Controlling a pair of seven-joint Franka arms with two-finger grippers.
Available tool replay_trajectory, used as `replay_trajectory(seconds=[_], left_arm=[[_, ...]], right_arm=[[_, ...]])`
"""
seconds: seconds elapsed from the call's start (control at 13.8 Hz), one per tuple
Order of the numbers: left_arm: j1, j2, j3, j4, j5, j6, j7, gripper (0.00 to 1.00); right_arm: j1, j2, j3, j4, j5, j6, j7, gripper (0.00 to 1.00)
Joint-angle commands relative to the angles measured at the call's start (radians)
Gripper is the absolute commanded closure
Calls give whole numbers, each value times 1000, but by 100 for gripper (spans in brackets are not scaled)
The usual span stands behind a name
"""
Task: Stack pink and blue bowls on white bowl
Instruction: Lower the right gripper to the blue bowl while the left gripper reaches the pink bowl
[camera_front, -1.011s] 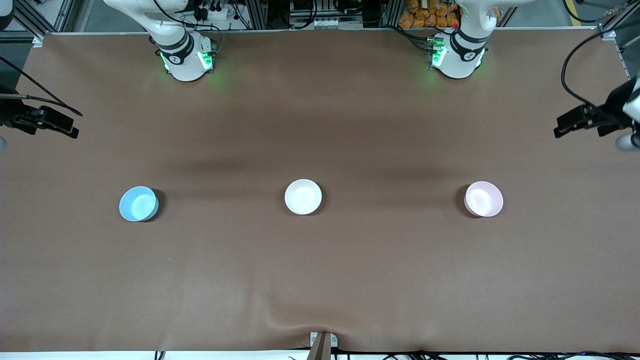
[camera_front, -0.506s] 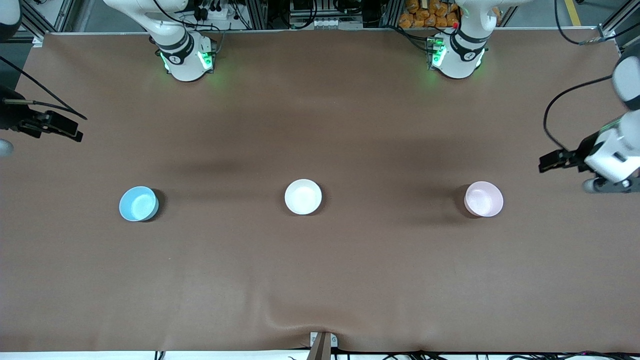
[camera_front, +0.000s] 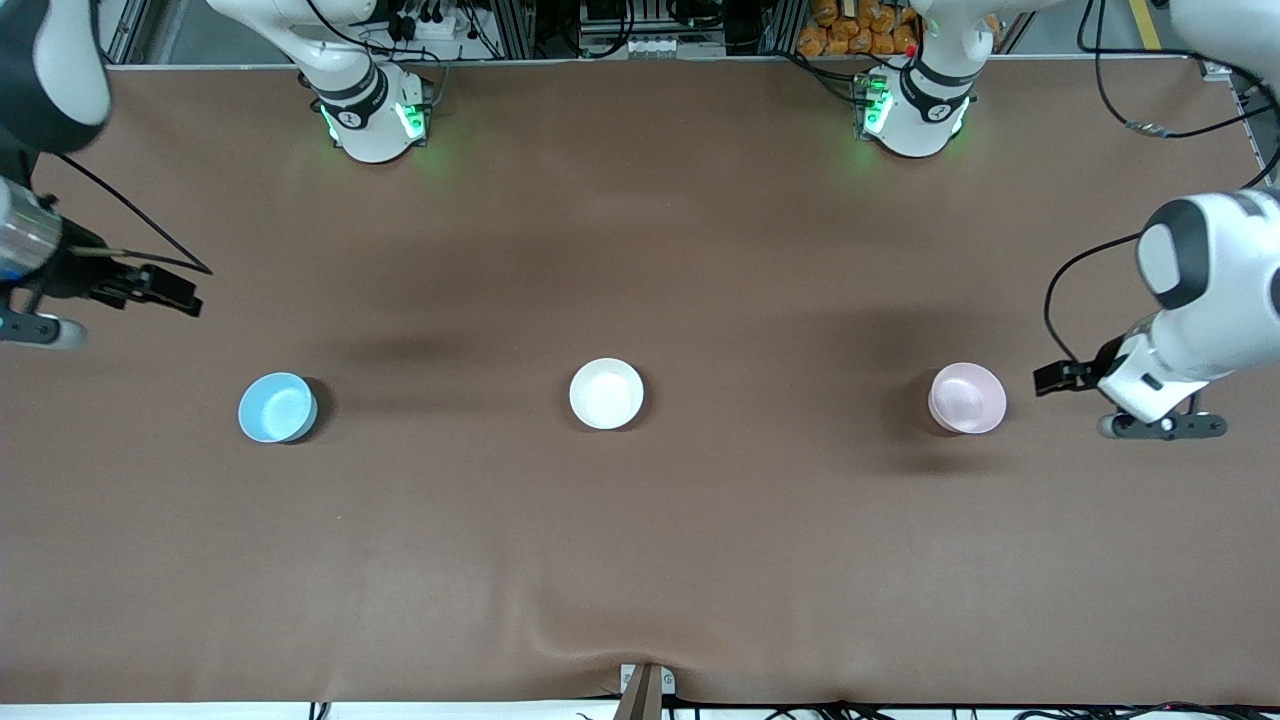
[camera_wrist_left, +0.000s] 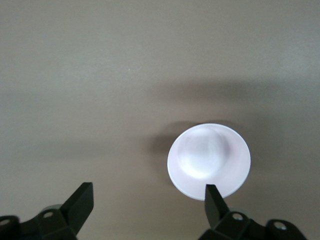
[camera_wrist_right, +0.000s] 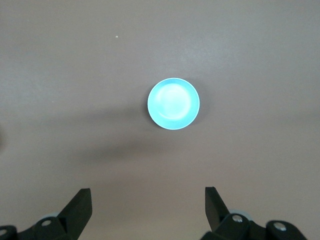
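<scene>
The pink bowl's round body (camera_front: 967, 398) is too wide for my fingers, so my left gripper should grab the pink bowl by its thin rim (camera_front: 1003, 408) next.
Three bowls stand in a row on the brown table. The light blue bowl (camera_front: 277, 407) is toward the right arm's end, the white bowl (camera_front: 606, 393) in the middle, the pale pink bowl (camera_front: 967, 398) toward the left arm's end. My left gripper (camera_front: 1160, 426) hangs open and empty over the table just beside the pink bowl. In the left wrist view the pink bowl (camera_wrist_left: 208, 160) lies close to one finger of the left gripper (camera_wrist_left: 148, 192). My right gripper (camera_front: 150, 300) hangs open and empty over the table's end. In the right wrist view the blue bowl (camera_wrist_right: 173, 103) lies well apart from the right gripper (camera_wrist_right: 147, 197).
The brown table cover (camera_front: 640, 560) has a small wrinkle at its near edge. Both arm bases (camera_front: 372, 120) stand along the edge farthest from the front camera. Cables hang from each wrist.
Both arms have swung in from the table's ends. The left gripper has come down beside the pink bowl. The right gripper has moved a little toward the blue bowl. The bowls have not moved.
</scene>
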Motion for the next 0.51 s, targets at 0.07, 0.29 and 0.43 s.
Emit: replay_trajectory(seconds=[0.07, 0.29, 0.43], left_arm=[[2, 61, -6, -46, 22, 135, 3, 18], [2, 112, -7, -86, 22, 249, 4, 29], [2, 131, -10, -112, 23, 291, 4, 31]], right_arm=[[-21, -12, 4, -195, 3, 210, -2, 0], [-22, 23, 3, -351, -9, 439, -2, 0], [-33, 101, 3, -361, -20, 505, -5, 0]])
